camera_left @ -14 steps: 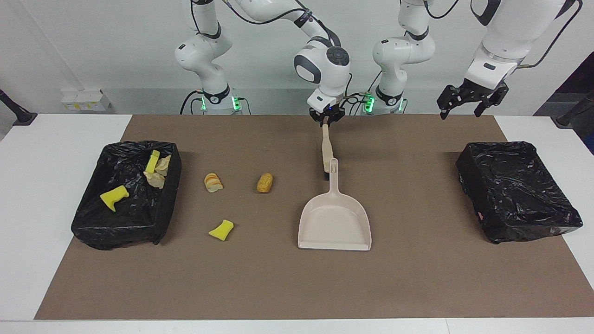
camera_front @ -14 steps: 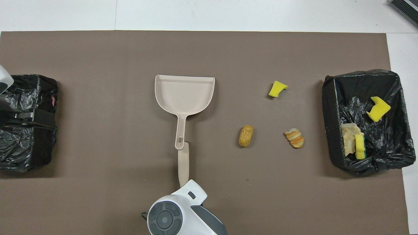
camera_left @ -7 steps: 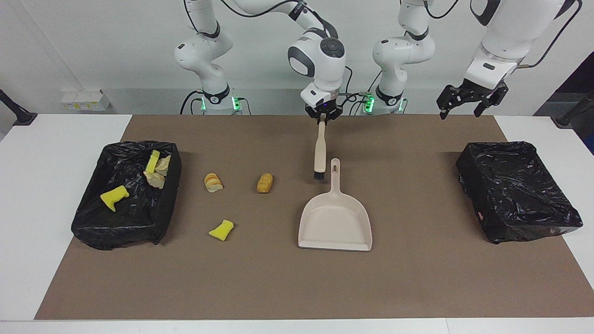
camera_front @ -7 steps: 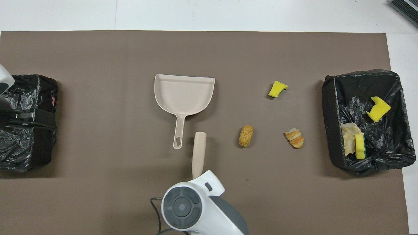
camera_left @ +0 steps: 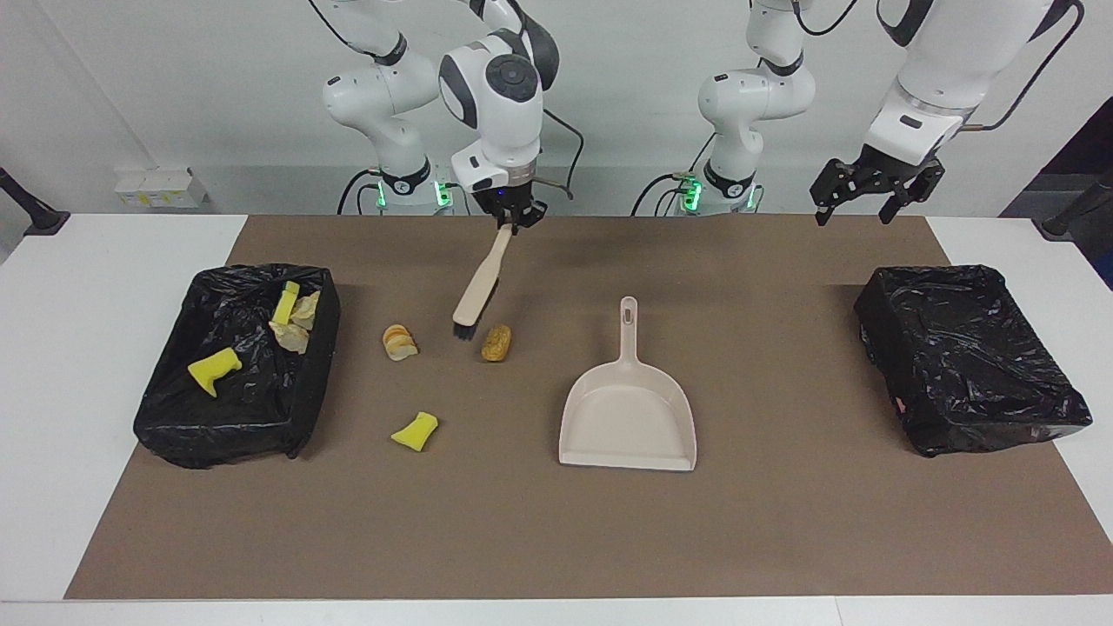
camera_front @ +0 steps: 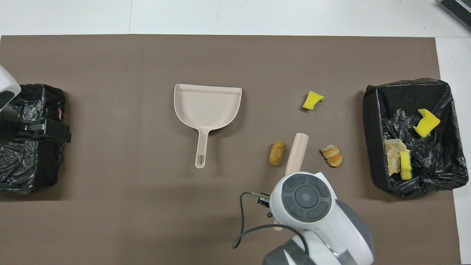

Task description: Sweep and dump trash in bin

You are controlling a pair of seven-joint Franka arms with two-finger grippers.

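The dustpan's wide pan point(camera_front: 207, 105) has to stay free to catch the swept trash, so my left gripper should grab the dustpan by its handle point(camera_front: 201, 150) next.
My right gripper point(camera_left: 514, 217) is shut on the handle end of a beige brush point(camera_left: 477, 289) point(camera_front: 296, 154). The brush hangs tilted, its black bristles low over the mat between a peanut point(camera_left: 496, 342) point(camera_front: 277, 153) and a croissant point(camera_left: 399, 342) point(camera_front: 332, 155). A yellow foam chunk point(camera_left: 416, 431) point(camera_front: 312, 100) lies farther from the robots than both. The bin point(camera_left: 226, 426) point(camera_front: 371, 140) at the right arm's end holds yellow foam point(camera_left: 214, 369) and tan scraps point(camera_left: 294, 329). My left gripper point(camera_left: 861, 193) point(camera_front: 36, 129) waits open, up in the air.
The beige dustpan point(camera_left: 628, 409) point(camera_front: 208, 110) lies flat mid-table, handle toward the robots. A second black-lined bin point(camera_left: 974, 365) point(camera_front: 22, 165) sits at the left arm's end. A brown mat covers the table.
My right gripper carried the brush from beside the dustpan's handle toward the right arm's end, to between the peanut and the croissant. The left gripper barely shifted.
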